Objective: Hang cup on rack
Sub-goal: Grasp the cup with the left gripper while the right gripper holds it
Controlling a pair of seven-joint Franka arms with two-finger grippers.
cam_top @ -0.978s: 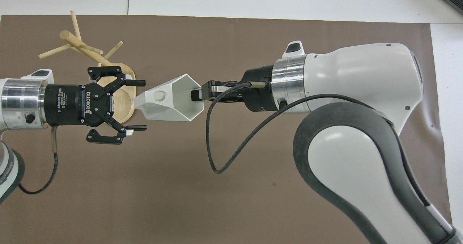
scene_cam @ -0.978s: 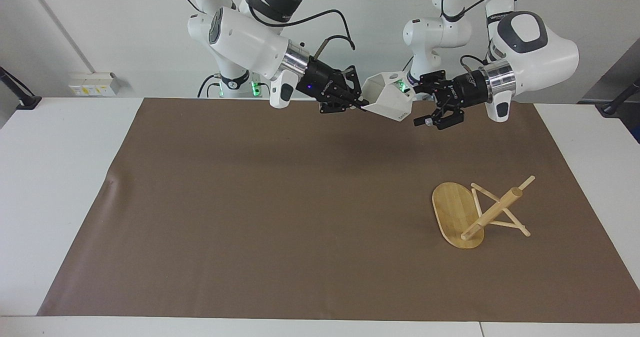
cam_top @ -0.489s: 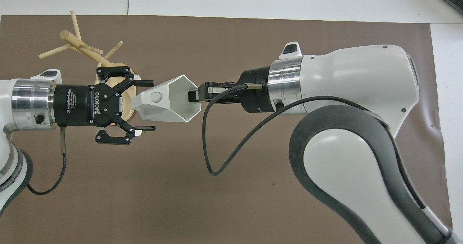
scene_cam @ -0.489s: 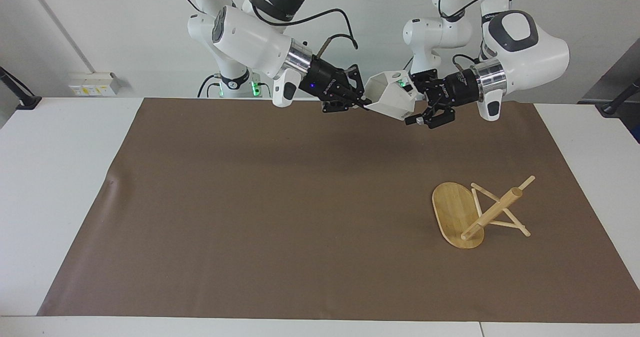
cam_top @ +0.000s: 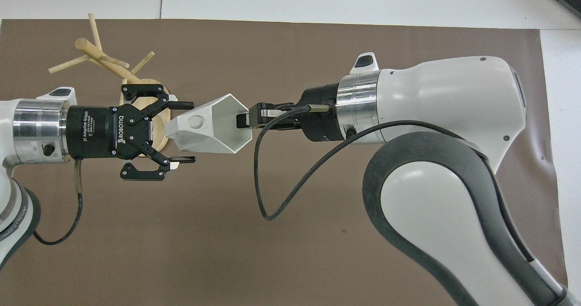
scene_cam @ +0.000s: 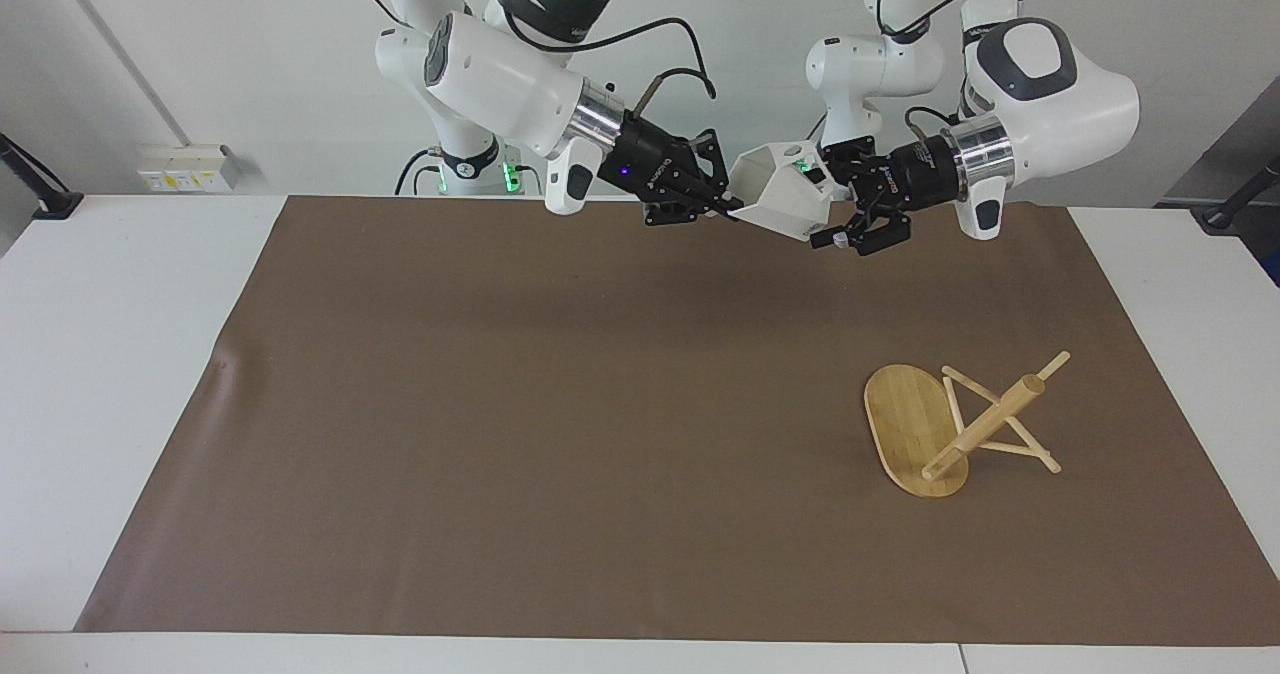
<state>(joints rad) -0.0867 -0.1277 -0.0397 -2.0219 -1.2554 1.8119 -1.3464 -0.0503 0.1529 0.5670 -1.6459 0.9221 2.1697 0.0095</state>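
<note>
The left gripper grabs the cup by its narrow bottom end [cam_top: 173,129] next, so that the cup's handle stays free to hang on the rack [cam_top: 100,54].
The white faceted cup [scene_cam: 782,197] hangs in the air on its side over the mat's edge nearest the robots, between the two grippers. My right gripper [scene_cam: 728,206] is shut on its rim, one finger inside the mouth [cam_top: 243,117]. My left gripper [scene_cam: 826,200] is open, its fingers flanking the cup's narrow bottom end [cam_top: 187,131] without closing on it. The cup's handle with the round hole [cam_top: 196,121] faces up. The bamboo rack [scene_cam: 950,424] stands upright on the mat toward the left arm's end; in the overhead view [cam_top: 97,56] the left gripper covers part of its base.
A brown mat [scene_cam: 560,434] covers most of the white table [scene_cam: 120,354]. The right gripper's black cable [cam_top: 263,179] loops down below its wrist.
The left gripper has moved toward the cup, so its open fingers now flank the cup's bottom end. The right gripper has shifted the cup slightly toward it. The rack has not moved.
</note>
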